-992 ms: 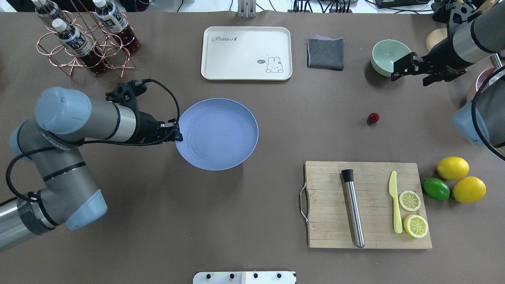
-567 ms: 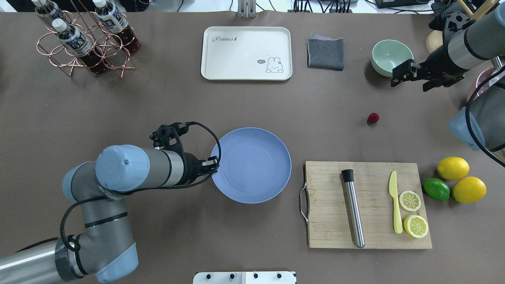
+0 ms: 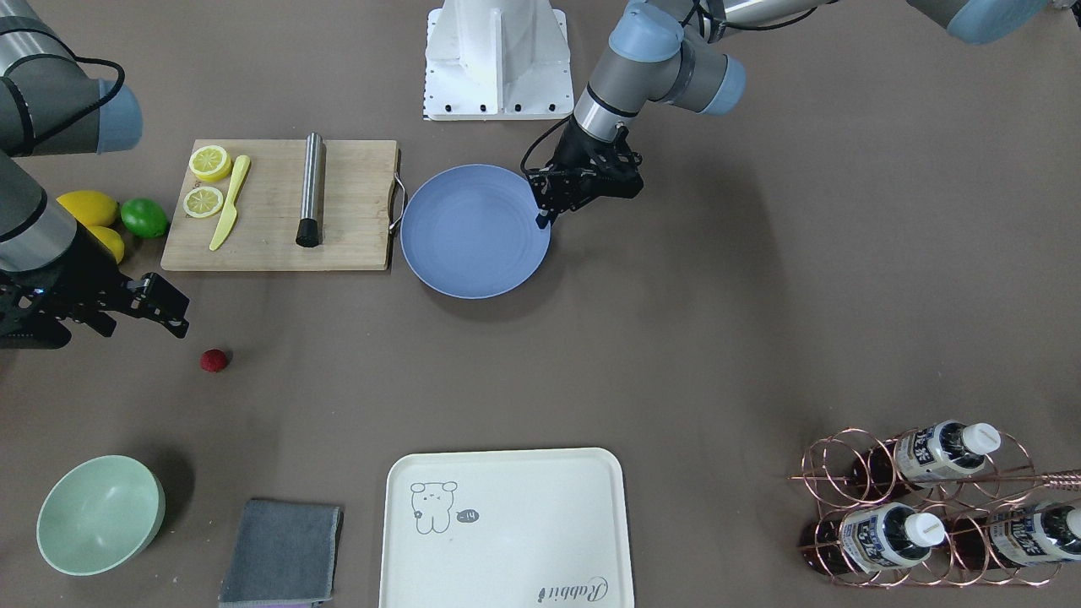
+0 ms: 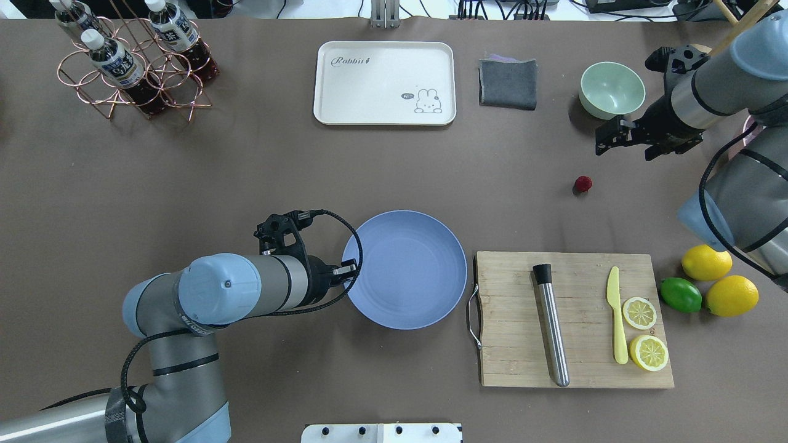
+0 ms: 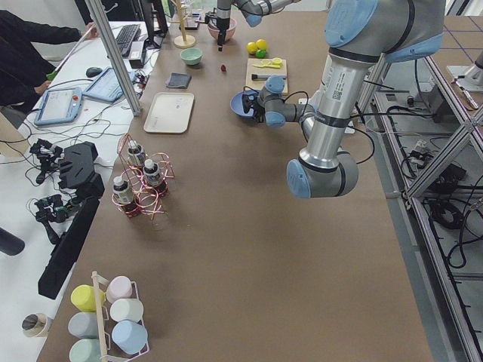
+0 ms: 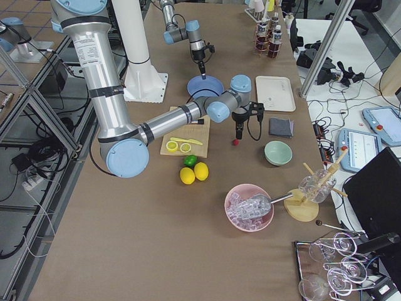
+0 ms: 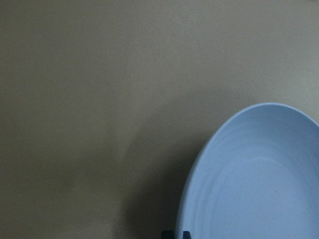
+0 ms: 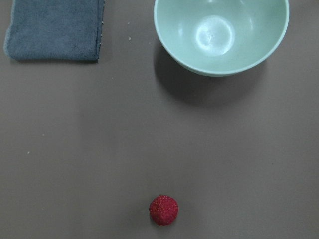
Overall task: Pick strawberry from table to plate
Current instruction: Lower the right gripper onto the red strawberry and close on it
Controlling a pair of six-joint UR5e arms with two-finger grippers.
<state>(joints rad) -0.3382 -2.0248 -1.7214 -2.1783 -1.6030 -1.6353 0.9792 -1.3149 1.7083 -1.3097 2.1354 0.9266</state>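
Observation:
The right gripper grabs the strawberry by its round body (image 3: 214,360) next, to get it onto the blue plate (image 3: 460,245).
The strawberry (image 4: 583,183) (image 3: 214,361) (image 8: 163,209) is a small dark-red berry lying on the brown table (image 4: 184,172) at the right. My right gripper (image 4: 625,151) (image 3: 143,328) hovers open just beyond and to the right of it, holding nothing. The blue plate (image 4: 418,289) (image 3: 460,245) (image 7: 259,189) sits left of the cutting board. My left gripper (image 4: 351,271) (image 3: 543,215) is shut on the plate's left rim. A shadow lies under the plate in the left wrist view. The plate holds nothing.
A wooden cutting board (image 4: 511,344) right of the plate carries a steel muddler, a yellow knife and two lemon slices. Two lemons and a lime (image 4: 680,295) lie beside it. A mint bowl (image 4: 611,89), grey cloth (image 4: 508,83), cream tray (image 4: 385,83) and bottle rack (image 4: 132,61) line the far side.
My left gripper has carried the plate right and towards the robot, up beside the cutting board. My right gripper has come down and left, closer to the strawberry. The strawberry has stayed put.

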